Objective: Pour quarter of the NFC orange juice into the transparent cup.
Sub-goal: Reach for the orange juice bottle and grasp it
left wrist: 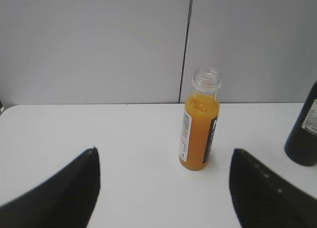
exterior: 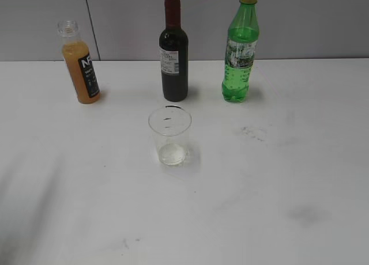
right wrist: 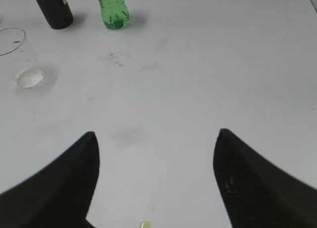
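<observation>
The orange juice bottle has its cap off, and the left gripper should next grab it around its labelled body so that it can pour. Orange juice reaches up to the bottle's shoulder.
The NFC orange juice is a small clear bottle of cloudy orange liquid with a black label and no cap. It stands at the back left of the white table and shows in the left wrist view. The transparent cup stands empty in the middle, in front of the wine bottle; it also shows in the right wrist view. My left gripper is open and empty, in front of the juice bottle and apart from it. My right gripper is open and empty over bare table. Neither gripper shows in the exterior view.
A dark wine bottle with a red cap stands at the back middle. A green soda bottle with a yellow cap stands at the back right. A grey wall runs behind the table. A small yellowish spot lies on the table under the right gripper.
</observation>
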### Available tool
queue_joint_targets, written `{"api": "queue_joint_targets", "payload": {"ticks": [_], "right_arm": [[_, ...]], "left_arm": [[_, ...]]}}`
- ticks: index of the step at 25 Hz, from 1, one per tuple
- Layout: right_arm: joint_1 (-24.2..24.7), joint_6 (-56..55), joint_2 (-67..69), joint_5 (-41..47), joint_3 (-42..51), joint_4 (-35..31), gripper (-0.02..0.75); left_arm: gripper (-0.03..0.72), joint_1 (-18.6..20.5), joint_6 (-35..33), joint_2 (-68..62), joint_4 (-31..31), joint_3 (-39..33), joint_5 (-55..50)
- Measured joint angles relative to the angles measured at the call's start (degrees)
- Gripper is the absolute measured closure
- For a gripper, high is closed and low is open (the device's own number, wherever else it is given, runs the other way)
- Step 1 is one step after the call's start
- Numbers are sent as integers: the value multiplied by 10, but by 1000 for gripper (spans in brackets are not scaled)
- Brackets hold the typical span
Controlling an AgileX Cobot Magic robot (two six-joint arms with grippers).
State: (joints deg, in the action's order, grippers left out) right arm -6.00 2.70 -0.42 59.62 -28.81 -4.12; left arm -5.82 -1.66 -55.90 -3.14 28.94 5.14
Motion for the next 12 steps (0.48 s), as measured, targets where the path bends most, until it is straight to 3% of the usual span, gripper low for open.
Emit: {"api": "queue_joint_targets", "payload": {"ticks": [12], "right_arm": [[0, 0, 0, 0, 0, 0, 185]], "left_arm": [[89, -39, 0, -278, 1, 0, 298]]}}
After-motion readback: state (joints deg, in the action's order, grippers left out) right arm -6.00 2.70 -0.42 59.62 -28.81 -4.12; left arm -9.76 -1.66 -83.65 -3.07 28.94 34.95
